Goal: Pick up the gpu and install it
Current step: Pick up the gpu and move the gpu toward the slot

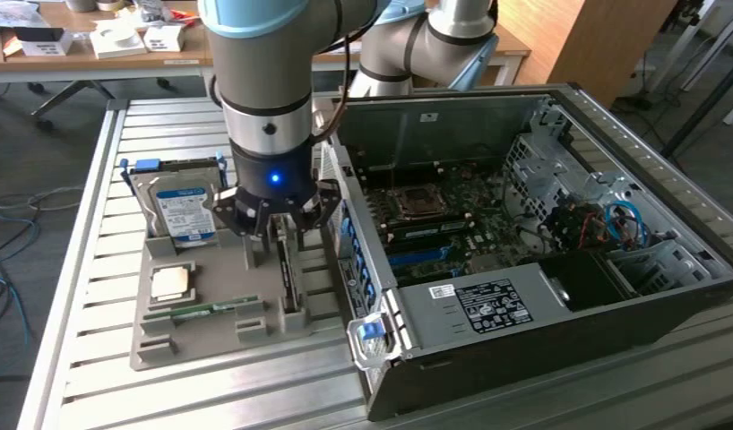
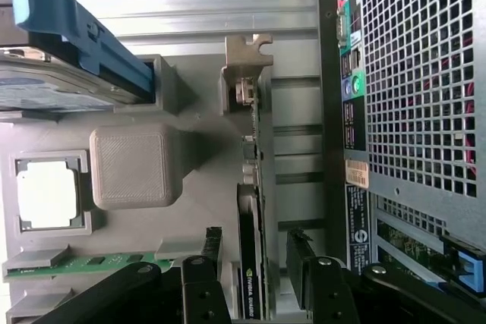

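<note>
The GPU's metal bracket [image 2: 247, 52] is bent and notched. My gripper will therefore grab its labelled black end [image 2: 251, 278] next, across the GPU's two flat sides, to install the GPU.
The gpu [image 1: 290, 285] stands on edge in a slot of the grey parts tray [image 1: 163, 345], a thin dark card with a metal bracket [image 2: 246, 58] at one end. In the wrist view the gpu [image 2: 250, 187] runs straight between my two black fingers [image 2: 302, 267], which straddle it with gaps on both sides. My gripper [image 1: 278, 251] is open and low over the card's end away from the bracket, holding nothing. In the wrist view my gripper [image 2: 254, 271] sits around the card's labelled black end.
The tray also holds a silver hard drive with a blue label [image 1: 181, 210], a square chip [image 1: 173, 284] and a green memory stick [image 1: 205, 311]. The open computer case [image 1: 546, 296] stands close on the exterior view's right, motherboard [image 1: 444, 215] exposed.
</note>
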